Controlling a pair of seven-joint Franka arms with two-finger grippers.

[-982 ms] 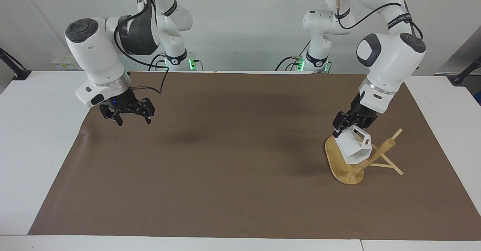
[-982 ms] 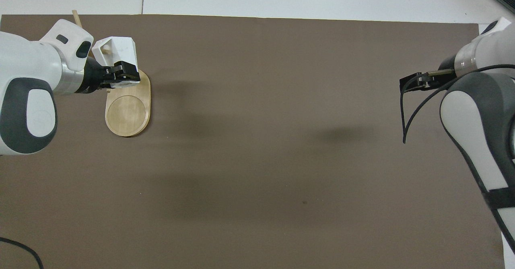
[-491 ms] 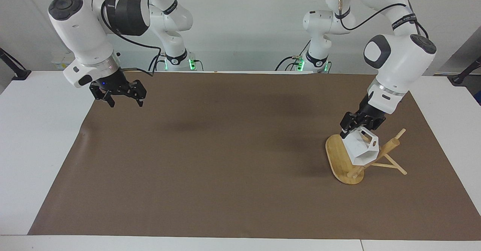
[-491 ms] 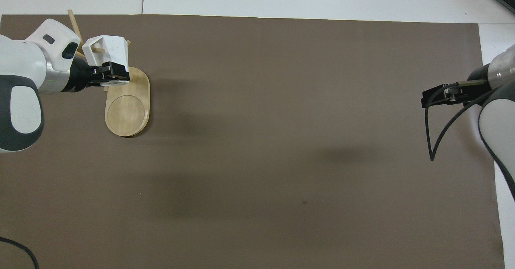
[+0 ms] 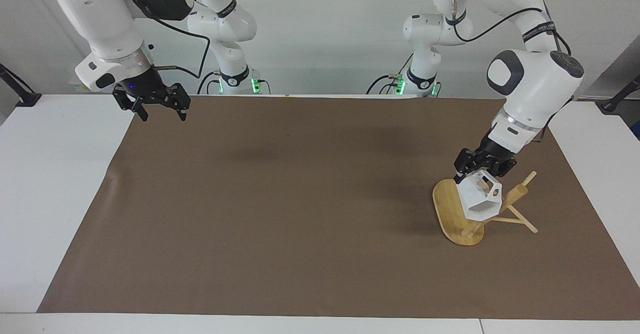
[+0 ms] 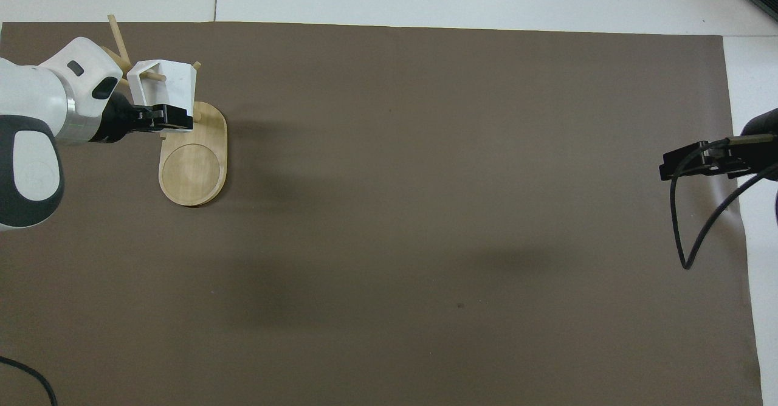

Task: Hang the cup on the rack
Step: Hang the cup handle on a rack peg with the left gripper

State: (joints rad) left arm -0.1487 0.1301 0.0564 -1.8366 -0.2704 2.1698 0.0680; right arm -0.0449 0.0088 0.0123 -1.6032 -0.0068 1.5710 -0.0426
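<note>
The cup's handle [image 6: 136,85] hangs around the rack's peg [image 6: 154,77] in the overhead view, so it is now time for my left gripper to open.
The rack [image 5: 448,208] stands upright at the left arm's end of the table, its oval base flat on the mat and its post rising from it. It also shows in the overhead view [image 6: 193,172]. The white faceted cup [image 5: 478,203] hangs against the post, and a thin peg shows through its handle hole. My left gripper [image 5: 481,173] is shut on the cup from above; both show in the overhead view, the gripper [image 6: 171,118] and the cup [image 6: 173,82]. My right gripper [image 5: 159,108] is open and empty, raised over the mat's corner at the right arm's end.
A brown mat [image 5: 300,214] covers most of the white table [image 5: 55,184]. The right gripper's cable [image 6: 687,236] hangs in a loop over the mat's edge.
My right gripper has risen and drawn back toward its base. My left gripper has shifted the cup slightly along the rack and turned it, so a peg now shows in the handle hole.
</note>
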